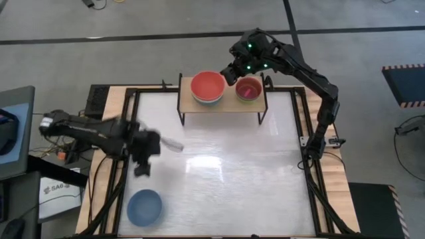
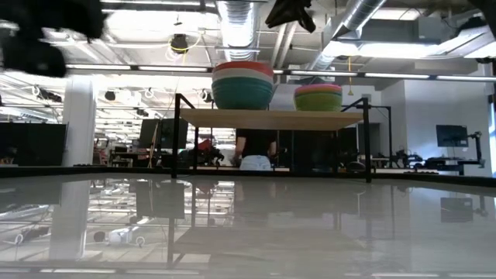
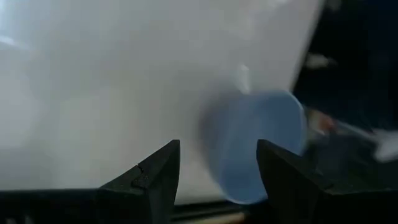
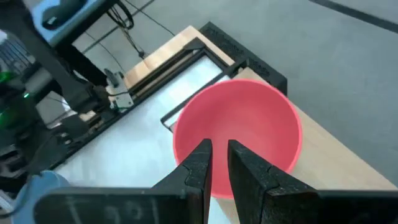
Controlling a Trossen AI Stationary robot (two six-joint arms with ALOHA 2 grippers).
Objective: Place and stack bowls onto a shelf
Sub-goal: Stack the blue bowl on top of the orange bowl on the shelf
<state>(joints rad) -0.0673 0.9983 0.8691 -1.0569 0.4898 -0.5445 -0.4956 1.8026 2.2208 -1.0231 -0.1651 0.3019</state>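
I should next stack the light blue bowl on the shelf (image 1: 220, 106), so I need to grab the bowl with my left gripper by its rim (image 1: 145, 191).
The shelf (image 1: 220, 106) stands at the table's far edge. On it are two stacks of bowls: a large one topped by the red bowl (image 1: 208, 85) and a smaller one topped by the pink bowl (image 1: 248, 88). In the low view the large stack (image 2: 242, 85) has a dark green bowl at its base and the small stack (image 2: 318, 98) a lime green one. The light blue bowl (image 1: 145, 207) sits alone near the table's near left corner. My right gripper (image 4: 219, 163) hovers partly open above the red bowl (image 4: 249, 124), touching nothing. My left gripper (image 3: 217, 168) is open above the table, with the light blue bowl (image 3: 261, 146) ahead of it.
A small patch of glare (image 1: 171, 144) lies on the white tabletop (image 1: 232, 172) beside the left arm. Black frame rails (image 1: 129, 133) run along the table's sides. The shelf's right end, beyond the pink bowl, has little room.
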